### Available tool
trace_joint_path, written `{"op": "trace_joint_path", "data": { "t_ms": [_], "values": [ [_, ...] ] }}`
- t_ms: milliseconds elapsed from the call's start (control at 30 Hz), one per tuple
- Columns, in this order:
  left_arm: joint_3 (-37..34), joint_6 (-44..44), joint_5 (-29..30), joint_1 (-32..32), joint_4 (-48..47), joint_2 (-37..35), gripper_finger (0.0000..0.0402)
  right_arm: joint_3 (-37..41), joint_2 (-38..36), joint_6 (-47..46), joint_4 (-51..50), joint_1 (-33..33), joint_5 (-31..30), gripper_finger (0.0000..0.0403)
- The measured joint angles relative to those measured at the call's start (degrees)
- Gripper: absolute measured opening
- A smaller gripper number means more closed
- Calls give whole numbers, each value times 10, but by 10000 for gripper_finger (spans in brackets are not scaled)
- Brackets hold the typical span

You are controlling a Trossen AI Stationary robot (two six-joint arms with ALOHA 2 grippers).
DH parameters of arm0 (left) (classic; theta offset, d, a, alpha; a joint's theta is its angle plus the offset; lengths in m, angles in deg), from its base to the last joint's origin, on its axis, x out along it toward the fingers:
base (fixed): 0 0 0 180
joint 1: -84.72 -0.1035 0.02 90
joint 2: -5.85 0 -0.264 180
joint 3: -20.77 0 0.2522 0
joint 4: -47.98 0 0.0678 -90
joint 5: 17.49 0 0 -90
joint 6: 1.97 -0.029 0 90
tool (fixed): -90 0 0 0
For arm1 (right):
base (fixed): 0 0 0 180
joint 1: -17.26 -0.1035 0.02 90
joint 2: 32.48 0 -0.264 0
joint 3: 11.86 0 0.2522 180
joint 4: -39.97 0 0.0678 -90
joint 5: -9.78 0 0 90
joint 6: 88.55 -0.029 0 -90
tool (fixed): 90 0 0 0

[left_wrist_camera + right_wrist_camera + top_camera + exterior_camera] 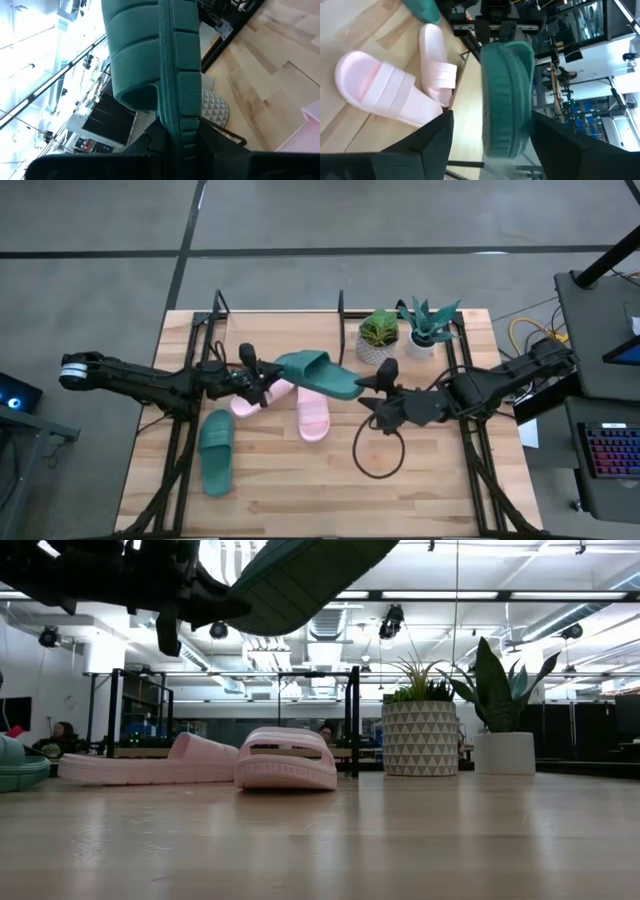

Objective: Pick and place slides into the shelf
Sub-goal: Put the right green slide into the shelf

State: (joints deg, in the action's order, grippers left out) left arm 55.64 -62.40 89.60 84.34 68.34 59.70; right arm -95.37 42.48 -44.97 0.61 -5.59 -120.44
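Observation:
My right gripper is to pick up the teal slide by its loose heel end (347,385) (502,142) next, so that it can put the slide into the shelf.
A dark teal slide (318,373) hangs in the air above the table's middle, held by my left gripper (262,377), which is shut on it. My right gripper (372,388) is open. Its fingers (436,142) stand on either side of the slide's free heel end (504,135) with a gap on both sides. Two pale pink slides (262,397) (313,416) lie flat on the table below. The second teal slide (216,452) lies flat nearer the left front. The shelf (216,310) stands at the far edge behind them. My left gripper holds the teal slide by its end nearest the strap (186,131), the sole pinched between the two fingers. The fingers come level from the table's left, along the slide. The slide is lifted clear and sticks out toward the right, its sole (300,575) showing from below.
Two potted plants (378,338) (430,328) stand at the far right, close behind my right gripper. A black cable loop (378,452) hangs in the air from the right arm. Bare wood (300,495) runs along the near edge. Black arm frames (180,450) line both sides.

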Motion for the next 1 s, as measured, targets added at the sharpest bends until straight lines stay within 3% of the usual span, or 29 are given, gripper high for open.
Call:
{"op": "trace_joint_path", "data": {
  "t_ms": [333,467,633,800,1000],
  "values": [
    [1,0,-6,0,6,0,27,-5,16,25,41,19,-4,197],
    [1,0,-8,0,10,1,27,-5,30,16,40,36,-4,147],
    [1,0,-5,0,10,1,35,-5,39,30,36,44,-4,56],
    [1,6,-6,0,11,1,62,-4,37,17,39,44,-3,51],
    [4,79,13,0,17,1,84,-4,37,-13,45,44,-30,51]
  ]
}}
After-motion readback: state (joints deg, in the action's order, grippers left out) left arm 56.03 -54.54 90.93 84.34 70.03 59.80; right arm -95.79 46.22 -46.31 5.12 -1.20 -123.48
